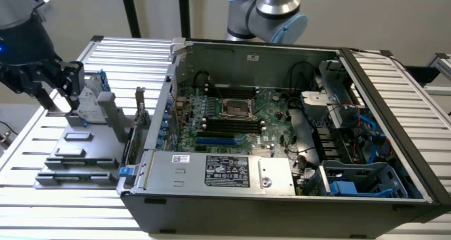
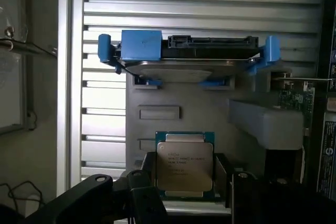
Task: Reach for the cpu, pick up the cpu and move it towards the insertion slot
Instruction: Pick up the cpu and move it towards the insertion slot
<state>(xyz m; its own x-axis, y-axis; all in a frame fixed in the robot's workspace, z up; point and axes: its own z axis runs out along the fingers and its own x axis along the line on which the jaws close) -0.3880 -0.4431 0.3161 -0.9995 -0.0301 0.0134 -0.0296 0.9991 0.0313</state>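
Note:
I should next use my gripper to move the cpu towards the insertion slot, keeping hold of it by its straight, facing side edges, as it is a thin, bare chip [image 2: 185,165] already held face up between my fingers.
The cpu [image 2: 185,165], a small square chip with a silver-grey top on a green rim, is held up above a grey fixture [image 2: 173,103] outside the computer case. My gripper [image 2: 189,196] is closed on it, with a black finger against each side of the chip, so it has the chip in its grasp. In the exterior view the gripper [image 1: 60,105] is at the far left, raised above the grey fixture [image 1: 77,155]. The insertion slot [image 1: 237,108], a dark square socket in a silver bracket, sits on the motherboard inside the open case, well off to the exterior view's right.
A silver hard drive in blue brackets [image 2: 184,59] stands on the fixture just beyond the cpu. The case wall [image 1: 158,118] rises between the fixture and the motherboard. Black memory slots [image 1: 229,126], a blue card slot [image 1: 215,142] and a power supply [image 1: 218,171] lie near the socket.

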